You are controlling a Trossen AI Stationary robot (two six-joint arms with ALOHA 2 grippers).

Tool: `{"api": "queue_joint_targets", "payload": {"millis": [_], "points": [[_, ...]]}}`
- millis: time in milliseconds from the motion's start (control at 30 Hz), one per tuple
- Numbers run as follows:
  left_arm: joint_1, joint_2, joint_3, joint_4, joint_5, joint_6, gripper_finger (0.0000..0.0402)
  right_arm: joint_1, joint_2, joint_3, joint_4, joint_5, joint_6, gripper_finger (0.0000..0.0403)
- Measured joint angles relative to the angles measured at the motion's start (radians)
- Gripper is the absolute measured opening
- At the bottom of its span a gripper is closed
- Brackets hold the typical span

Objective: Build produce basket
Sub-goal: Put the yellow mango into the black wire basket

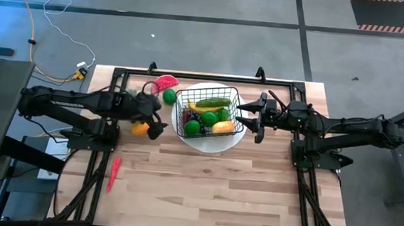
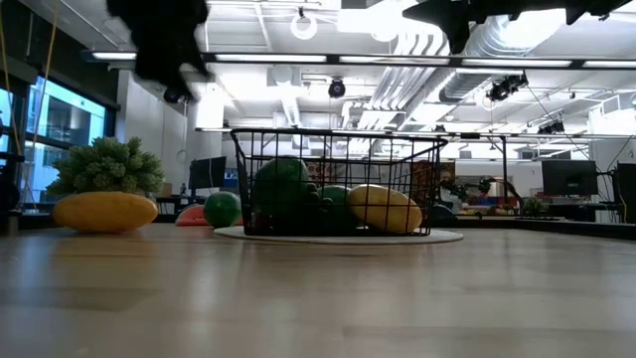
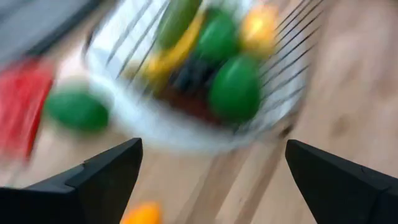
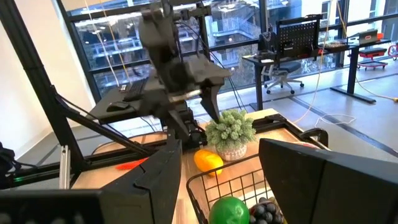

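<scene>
Next, my left gripper grabs the orange-yellow fruit by its rounded middle (image 1: 139,128) to add it to the wire basket (image 1: 205,112).
The black wire basket (image 1: 205,112) stands on a round white plate (image 1: 210,143) at mid-table. It holds a cucumber (image 1: 213,103), green limes (image 1: 192,126), dark grapes (image 1: 196,117) and a yellow fruit (image 1: 223,126). Left of the basket, a watermelon slice (image 1: 165,82), a lime (image 1: 169,96) and an orange-yellow fruit (image 1: 139,128) lie on the table. My left gripper (image 1: 159,117) hangs open above the table, just left of the basket and tilted down toward it (image 3: 205,62). My right gripper (image 1: 248,121) is level and open at the basket's right side, above its rim (image 4: 230,171). Both grippers are empty.
A red pepper (image 1: 114,172) lies toward the near left of the table. A green bushy potted plant (image 4: 230,132) stands beside the orange-yellow fruit, under the left arm. Bare wood spreads across the near half (image 1: 210,199). A black frame runs along the table's edges.
</scene>
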Motion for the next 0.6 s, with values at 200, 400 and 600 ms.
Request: {"api": "queue_joint_targets", "payload": {"millis": [200, 400, 600], "points": [[-0.009, 0.017, -0.136, -0.082, -0.001, -0.143, 0.0383, 0.000, 0.001, 0.000, -0.012, 0.002, 0.005, 0.0197], [-0.017, 0.079, -0.229, -0.134, 0.017, -0.251, 0.0383, 0.000, 0.001, 0.000, -0.014, 0.018, 0.007, 0.0197], [-0.014, 0.176, -0.227, -0.125, -0.016, -0.235, 0.0383, 0.000, 0.001, 0.000, -0.014, 0.018, 0.007, 0.0197]]}}
